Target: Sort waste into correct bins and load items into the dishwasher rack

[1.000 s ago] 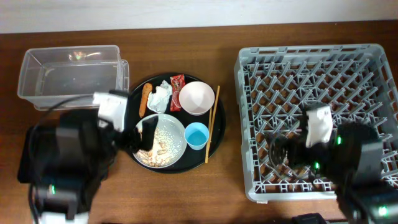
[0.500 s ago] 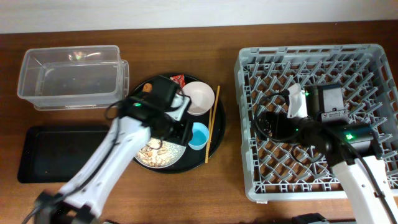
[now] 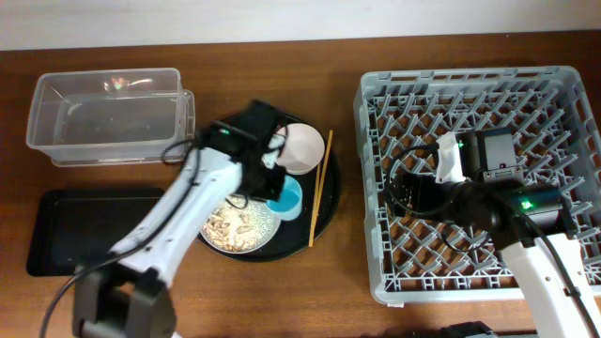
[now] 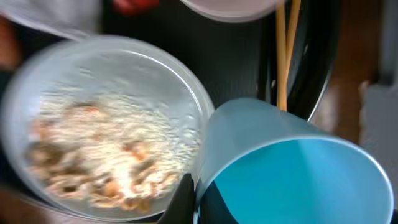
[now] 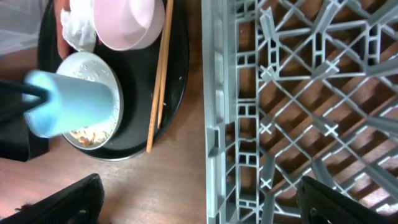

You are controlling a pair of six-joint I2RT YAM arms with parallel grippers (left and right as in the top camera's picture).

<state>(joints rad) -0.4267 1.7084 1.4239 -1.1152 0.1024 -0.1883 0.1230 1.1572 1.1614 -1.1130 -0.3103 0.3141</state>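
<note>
The light-blue cup [image 3: 289,200] should go into the dishwasher rack rim first, so my right gripper will grab the cup's bottom end next.
My left gripper [image 4: 198,202] is shut on the rim of the light-blue cup [image 4: 292,168], one finger inside and one outside. In the overhead view the left gripper [image 3: 272,180] holds the cup [image 3: 289,200] tilted beside the plate [image 3: 235,225] of rice scraps. The white bowl [image 3: 302,145] and the chopsticks [image 3: 319,192] lie on the same round black tray [image 3: 326,214]. The right gripper [image 3: 413,192] hangs open and holds nothing over the left part of the dishwasher rack [image 3: 526,103]. Its wrist view shows crumpled tissue [image 5: 78,28] by the bowl [image 5: 127,22].
A clear tub [image 3: 108,117] stands at the back left, with a shallow black rectangular tray [image 3: 84,230] in front of it. Bare wood lies between the round tray and the rack's left wall [image 5: 214,124]. The left arm covers the back of the round tray from above.
My left gripper moved right from the plate to the cup and shut on its rim; the cup now leans. The right arm came down over the rack, then held still.
</note>
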